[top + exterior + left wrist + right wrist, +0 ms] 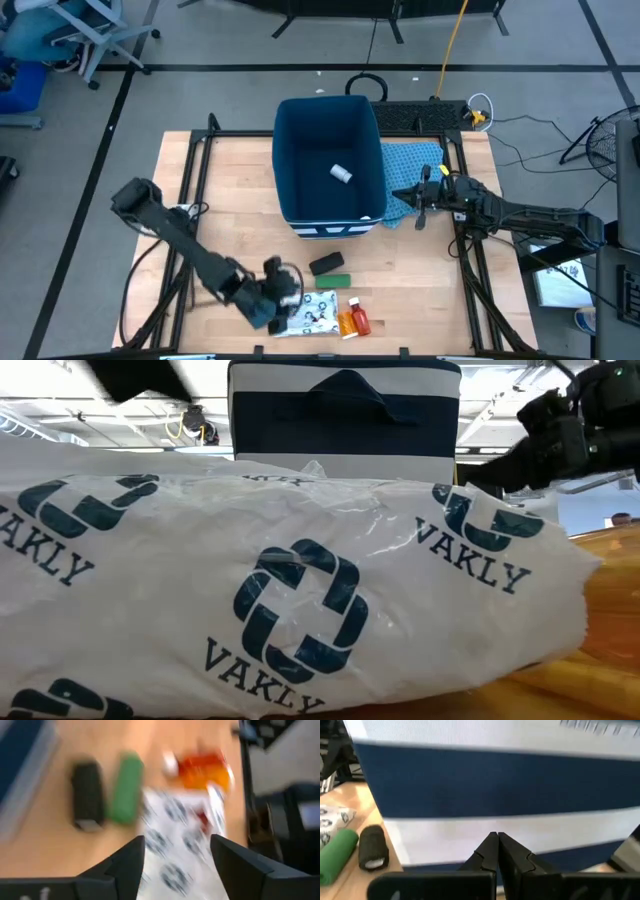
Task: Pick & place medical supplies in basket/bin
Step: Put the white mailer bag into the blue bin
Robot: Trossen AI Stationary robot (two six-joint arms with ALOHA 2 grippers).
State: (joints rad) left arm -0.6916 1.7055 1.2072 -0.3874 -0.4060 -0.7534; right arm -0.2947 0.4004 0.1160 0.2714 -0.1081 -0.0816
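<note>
The left gripper grabs the white patterned packet by its end (290,322) opposite the red mark next, to put the medical packet in the dark blue bin (300,150).
The white patterned packet (322,313) lies flat near the table's near edge and fills the low view (290,580). My left gripper (290,300) is open above the packet's left end. Beside the packet lie the black oblong piece (327,264), the green roll (331,281), and the orange (348,323) and red (362,320) bottles. The small white bottle (341,173) lies on the floor of the dark blue bin (300,150). My right gripper (405,197) is shut, hovering by the bin's right wall (497,847). My left gripper stands open astride the left end of the packet (172,870), coming slantwise from the table's left and above. The packet lies flat on the table. I cannot tell whether the fingers (132,862) touch it.
A light blue cloth (415,160) lies between the bin and my right arm. Black frame rails (190,190) run along the table's left and right sides. Bare wood (240,230) shows left of the bin.
</note>
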